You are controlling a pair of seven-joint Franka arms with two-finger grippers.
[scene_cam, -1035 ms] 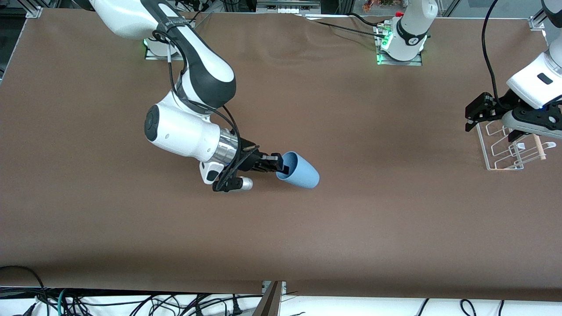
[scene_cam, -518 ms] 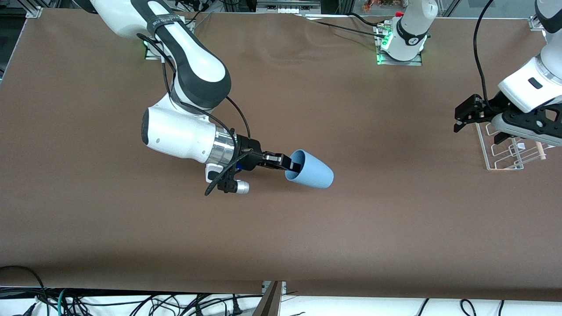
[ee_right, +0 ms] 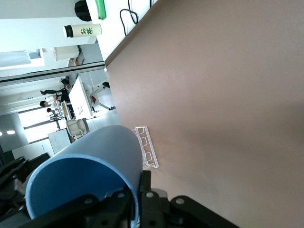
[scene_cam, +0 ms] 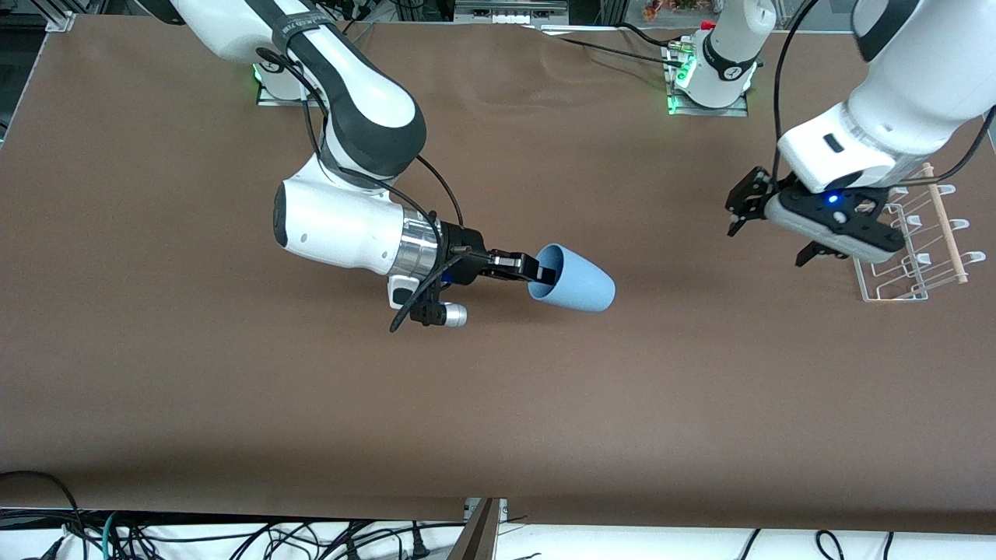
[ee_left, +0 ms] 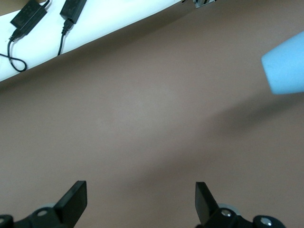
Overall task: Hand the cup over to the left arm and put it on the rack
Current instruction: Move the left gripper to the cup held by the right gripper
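Note:
I will next grab the light-blue cup by its base with my left gripper, and then I should put the cup on the rack.
The light-blue cup lies on its side in the air over the middle of the table, its base toward the left arm's end. My right gripper is shut on its rim, one finger inside and one outside; the right wrist view shows the cup clamped in the gripper. My left gripper is open and empty above the table, between the cup and the white wire rack. In the left wrist view the gripper is spread wide and the cup's base shows farther off.
The rack with its wooden rod stands at the left arm's end of the table and also shows in the right wrist view. The brown table cloth covers the whole table. Cables lie on a white surface beyond the edge nearest the front camera.
My right gripper has carried the cup toward the left arm's end. My left gripper has moved off the rack toward the cup.

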